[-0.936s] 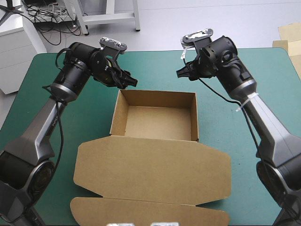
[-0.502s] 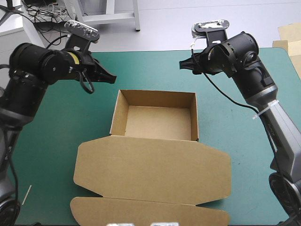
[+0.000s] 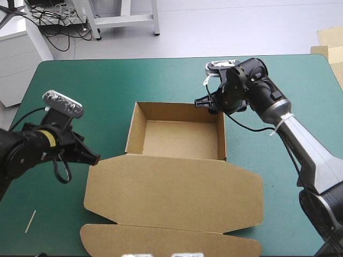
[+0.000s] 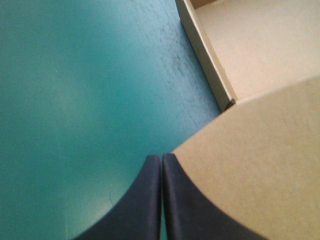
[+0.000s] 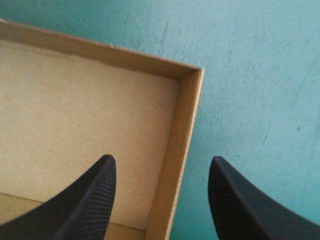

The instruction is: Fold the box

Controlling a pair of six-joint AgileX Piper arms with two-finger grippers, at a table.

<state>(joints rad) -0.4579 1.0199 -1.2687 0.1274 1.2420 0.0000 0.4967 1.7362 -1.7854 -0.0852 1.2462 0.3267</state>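
I should next grab the box by its short side with my right gripper. Then it can move the box over to the right side of the table.
The brown box stands mid-table as an open tray with its walls up. Its lid lies flat toward the table's front edge. My left gripper is above the lid's left corner. In the left wrist view its black fingers are shut in one point, and the lid's rounded corner lies right beside them. No board shows between them. My right gripper hangs over the tray's far right corner. It is open, with one finger over the tray's inside and the other over the teal-green cover, a wall between them.
A thin pale stick lies on the cover near the front left corner. Pale board sheets show beyond the table's far right corner. Bare teal-green cover surrounds the tray on the far, left and right sides.
My left arm swung from the tray's far left corner toward the front, shut its fingers and came over the lid's left corner. My right gripper dropped lower over the tray's far right corner.
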